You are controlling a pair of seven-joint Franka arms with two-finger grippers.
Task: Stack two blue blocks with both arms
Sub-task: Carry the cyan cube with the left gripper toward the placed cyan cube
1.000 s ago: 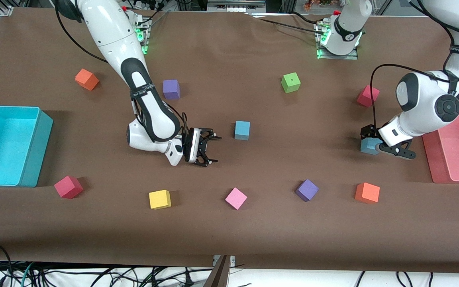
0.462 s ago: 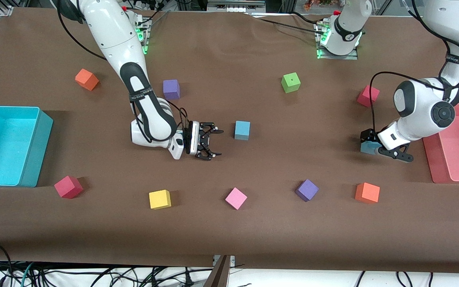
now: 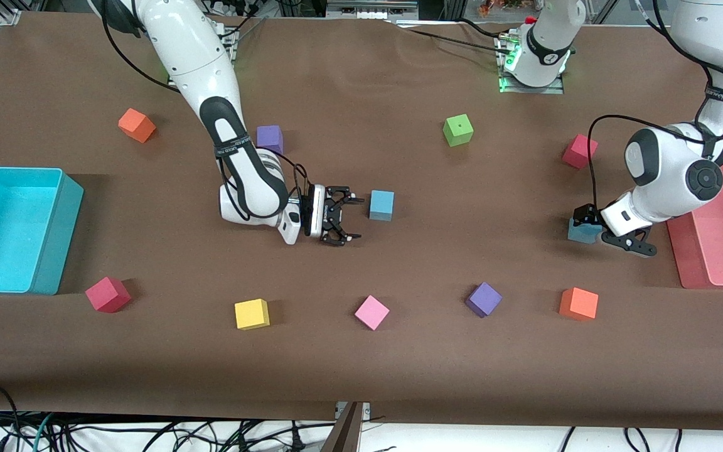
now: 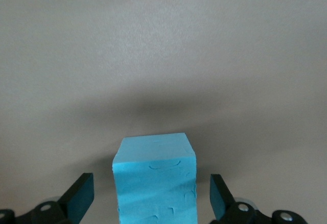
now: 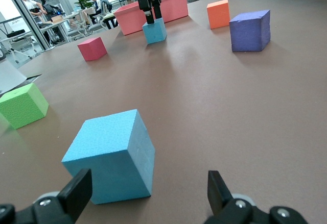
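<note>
My left gripper takes hold of the blue block beside the red bin by the block's sides next, to stack the two blue blocks.
One blue block rests mid-table. My right gripper is low over the cloth just beside it, toward the right arm's end, fingers open. In the right wrist view this block lies just ahead of the open right gripper, off to one side and touching neither finger. The second blue block sits near the red bin. My left gripper is down around it. The left wrist view shows this block between the spread fingers of the left gripper, with a gap on each side.
A turquoise bin stands at the right arm's end, a red bin at the left arm's end. Scattered cubes: purple, orange, green, red, yellow, pink.
My right gripper has slid toward the middle blue block, closing the gap. The left gripper stays open around its block while that arm's wrist has shifted slightly.
</note>
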